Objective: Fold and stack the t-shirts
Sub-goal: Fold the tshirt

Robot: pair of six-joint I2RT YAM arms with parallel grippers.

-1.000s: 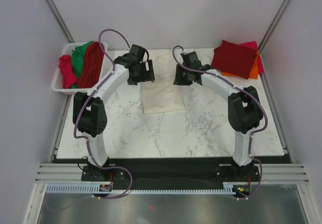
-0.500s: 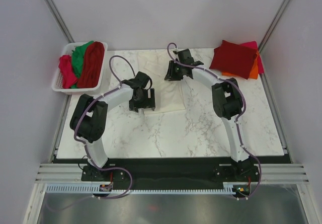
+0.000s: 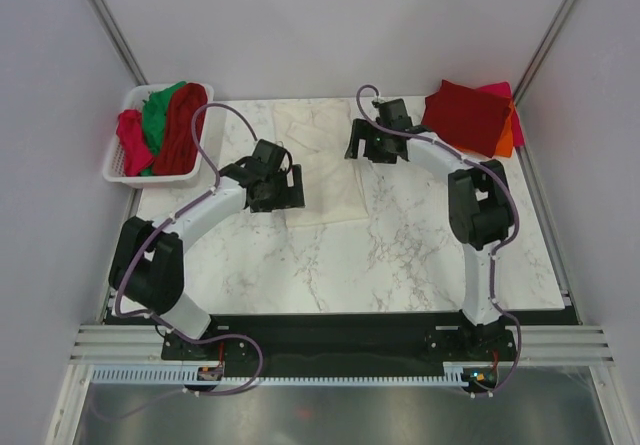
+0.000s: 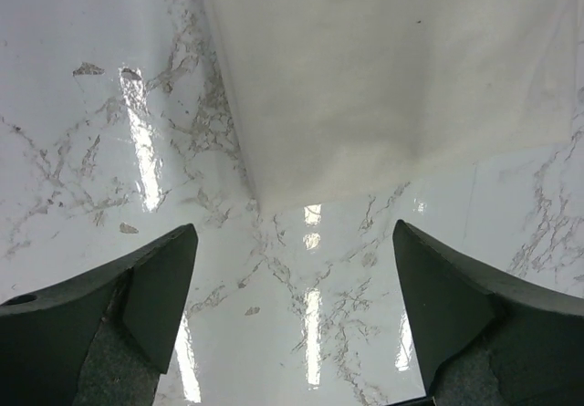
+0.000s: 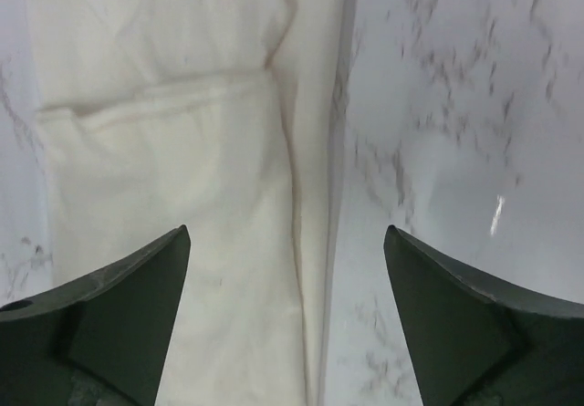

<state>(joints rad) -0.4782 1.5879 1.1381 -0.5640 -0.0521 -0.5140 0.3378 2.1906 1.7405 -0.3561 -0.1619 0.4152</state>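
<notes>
My left gripper should grab the white t-shirt by its near corner [image 3: 289, 225] to fold it. The other near corner [image 3: 366, 216] stays free for my right gripper.
A white t-shirt [image 3: 325, 180] lies flat on the marble table as a long folded strip running from the back towards the middle. My left gripper [image 3: 283, 203] hangs open over bare marble just off the shirt's near left corner [image 4: 260, 192], with nothing between its fingers [image 4: 294, 233]. My right gripper [image 3: 368, 150] is open above the shirt's right folded edge [image 5: 315, 242], holding nothing [image 5: 287, 233]. In the right wrist view a folded-in sleeve [image 5: 164, 105] shows on top of the shirt. A stack of folded shirts [image 3: 465, 115], dark red on top of pink and orange, sits at the back right corner.
A white basket [image 3: 112, 163] at the back left holds crumpled red, green and dark red shirts [image 3: 165, 125]. Grey walls and metal frame posts close in the table's sides and back.
My right gripper has opened and let go of the white shirt, shifting slightly right. The left gripper came down from the back to the shirt's near left corner, its elbow swinging left.
</notes>
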